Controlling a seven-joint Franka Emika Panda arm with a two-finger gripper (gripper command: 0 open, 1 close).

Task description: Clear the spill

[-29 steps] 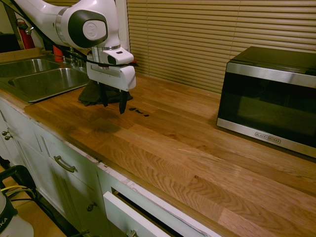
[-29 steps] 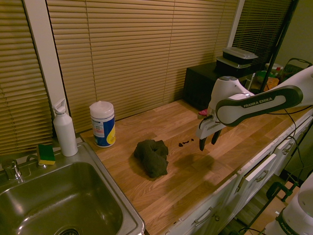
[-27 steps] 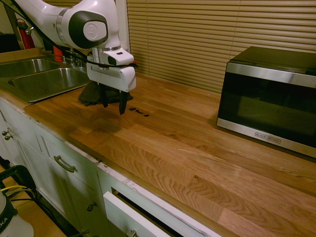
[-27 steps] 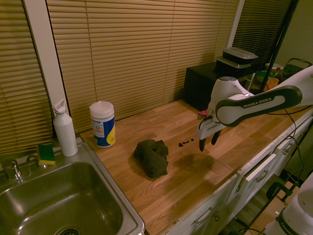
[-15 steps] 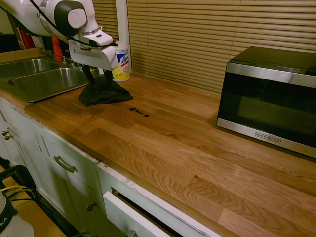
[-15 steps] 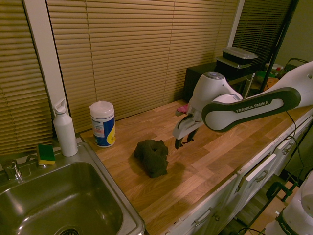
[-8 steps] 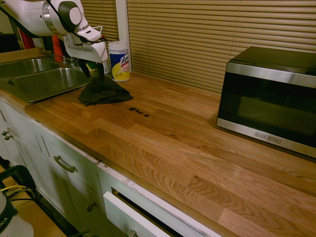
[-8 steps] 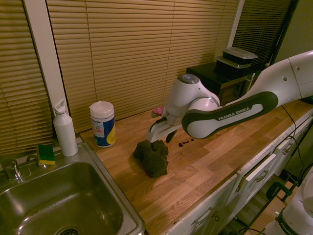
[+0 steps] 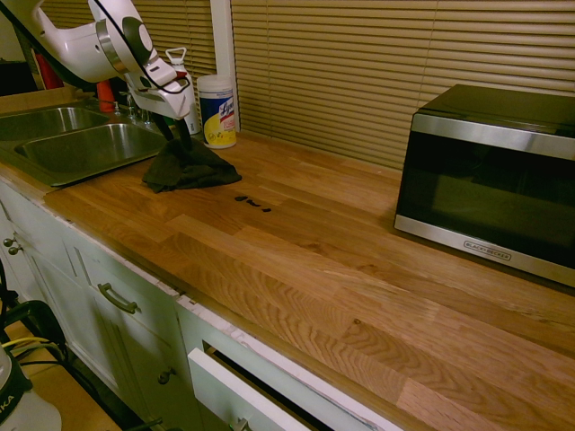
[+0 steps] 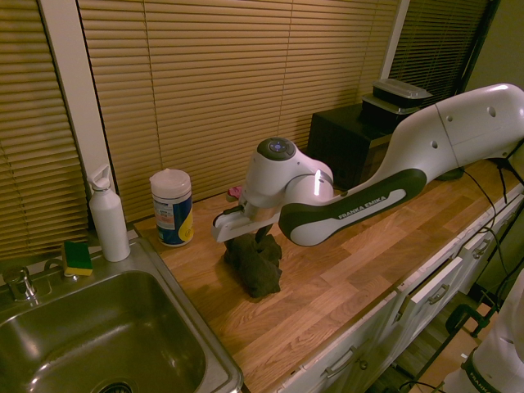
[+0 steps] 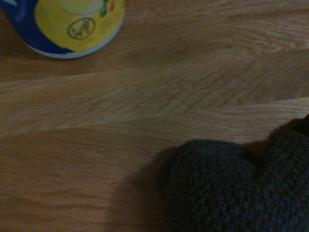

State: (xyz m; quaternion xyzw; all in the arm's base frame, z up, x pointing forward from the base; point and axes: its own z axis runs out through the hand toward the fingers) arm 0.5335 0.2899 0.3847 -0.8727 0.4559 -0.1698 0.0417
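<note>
I should grab the cloth next by its bunched top (image 9: 185, 145), standing above its slack outer edges on the counter.
The spill (image 9: 253, 203) is a short row of tiny black blotches on the wooden counter (image 9: 341, 269), just right of a crumpled dark cloth (image 9: 189, 167). My gripper (image 9: 175, 135) hangs open right over the cloth's top, its dark fingers spread and reaching down to the fabric; I cannot tell whether they touch it. From the other side the gripper (image 10: 254, 237) is over the cloth (image 10: 257, 266), and the arm hides the spill. The wrist view shows the knitted cloth (image 11: 231, 188) close by on bare wood.
A blue and yellow wipes canister (image 9: 216, 109) stands behind the cloth, also seen close up as the canister (image 11: 72, 24). The steel sink (image 9: 72, 144) lies left of the cloth, with a white bottle (image 10: 108, 217) and sponge (image 10: 78, 258) behind it. A microwave (image 9: 490, 171) stands far right.
The arm has swung from above the spill leftward to the cloth and risen slightly. The gripper stays open. Cloth and spill have not moved.
</note>
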